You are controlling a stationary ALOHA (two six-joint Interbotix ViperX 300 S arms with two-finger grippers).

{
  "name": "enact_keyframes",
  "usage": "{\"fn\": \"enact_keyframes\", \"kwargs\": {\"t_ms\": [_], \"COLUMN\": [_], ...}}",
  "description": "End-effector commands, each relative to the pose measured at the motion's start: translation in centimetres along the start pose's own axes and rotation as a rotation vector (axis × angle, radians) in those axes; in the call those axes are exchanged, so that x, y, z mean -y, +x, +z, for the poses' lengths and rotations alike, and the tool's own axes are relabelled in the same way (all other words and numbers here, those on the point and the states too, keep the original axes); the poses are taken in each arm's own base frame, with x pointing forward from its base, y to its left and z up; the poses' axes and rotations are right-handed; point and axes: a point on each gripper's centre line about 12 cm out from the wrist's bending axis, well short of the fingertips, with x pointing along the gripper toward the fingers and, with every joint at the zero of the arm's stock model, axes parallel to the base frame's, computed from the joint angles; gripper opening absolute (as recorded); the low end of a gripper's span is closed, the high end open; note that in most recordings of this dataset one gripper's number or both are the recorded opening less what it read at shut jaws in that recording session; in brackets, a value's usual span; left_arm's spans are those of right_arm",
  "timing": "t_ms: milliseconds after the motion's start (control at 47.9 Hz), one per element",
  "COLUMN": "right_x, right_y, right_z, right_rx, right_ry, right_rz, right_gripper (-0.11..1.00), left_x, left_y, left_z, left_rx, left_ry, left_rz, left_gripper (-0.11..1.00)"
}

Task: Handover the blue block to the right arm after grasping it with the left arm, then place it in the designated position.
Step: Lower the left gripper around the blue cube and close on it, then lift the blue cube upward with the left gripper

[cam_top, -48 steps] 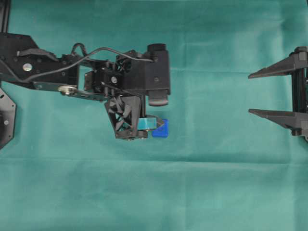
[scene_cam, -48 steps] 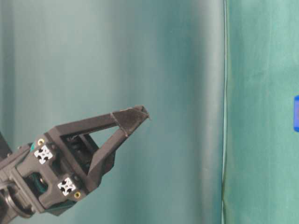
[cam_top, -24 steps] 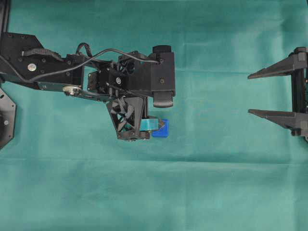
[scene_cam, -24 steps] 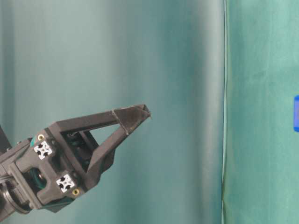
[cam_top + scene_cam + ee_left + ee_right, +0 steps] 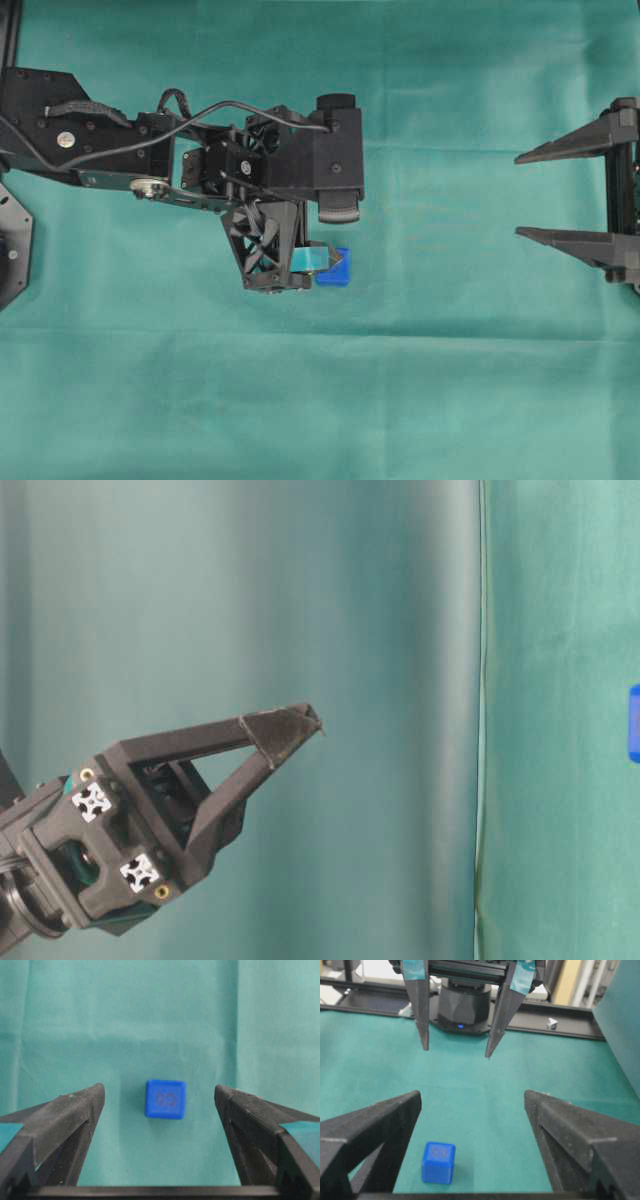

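My left gripper should next grab the blue block [image 5: 335,268] by its opposite sides to hand it to my right gripper.
The blue block [image 5: 335,268] lies on the green cloth, also in the left wrist view [image 5: 165,1099] and the right wrist view [image 5: 438,1162]. My left gripper [image 5: 322,262], with teal-taped fingers, points down and hovers above the block, open and empty. The block shows between its fingertips in the left wrist view [image 5: 159,1091], and the gripper hangs clear of the cloth in the right wrist view [image 5: 455,1051]. My right gripper [image 5: 518,195], plain black, is open and empty at the right edge, far from the block [image 5: 471,1097]. The white marks of the designated position are not in view.
The left arm's body and cable [image 5: 200,150] stretch in from the left. A black gripper [image 5: 300,720] shows side-on in the table-level view; I cannot tell which arm's. The block's edge shows at that view's right border [image 5: 635,723]. A black frame rail [image 5: 560,1030] runs behind the cloth.
The left arm shifted a little to the right over the block, then held still. The block and the right gripper have not moved.
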Motion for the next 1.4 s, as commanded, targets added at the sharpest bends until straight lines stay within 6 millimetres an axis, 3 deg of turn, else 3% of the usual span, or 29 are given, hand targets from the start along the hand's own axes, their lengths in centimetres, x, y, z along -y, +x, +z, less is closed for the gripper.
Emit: {"fn": "enact_keyframes", "kwargs": {"t_ms": [0, 230, 522, 1169, 1378], "right_x": [0.0, 0.0, 0.0, 0.0, 0.0], "right_y": [0.2, 0.3, 0.3, 0.5, 0.6], "right_z": [1.1, 1.0, 1.0, 0.7, 0.4], "right_rx": [0.029, 0.023, 0.022, 0.006, -0.005], "right_ry": [-0.001, -0.001, -0.001, -0.001, -0.001], "right_rz": [0.0, 0.0, -0.001, -0.001, -0.001], "right_gripper": [0.95, 0.95, 0.95, 0.95, 0.95], "left_x": [0.1, 0.1, 0.4, 0.6, 0.2], "left_y": [-1.0, -1.0, 0.5, 8.0, 9.3], "left_z": [0.9, 0.8, -0.1, -5.0, -6.4], "left_rx": [0.037, 0.035, 0.034, -0.004, -0.014], "left_ry": [0.0, 0.0, 0.005, -0.029, -0.031], "left_rz": [-0.002, -0.002, -0.007, -0.01, -0.004], "left_gripper": [1.0, 1.0, 1.0, 1.0, 1.0]}}
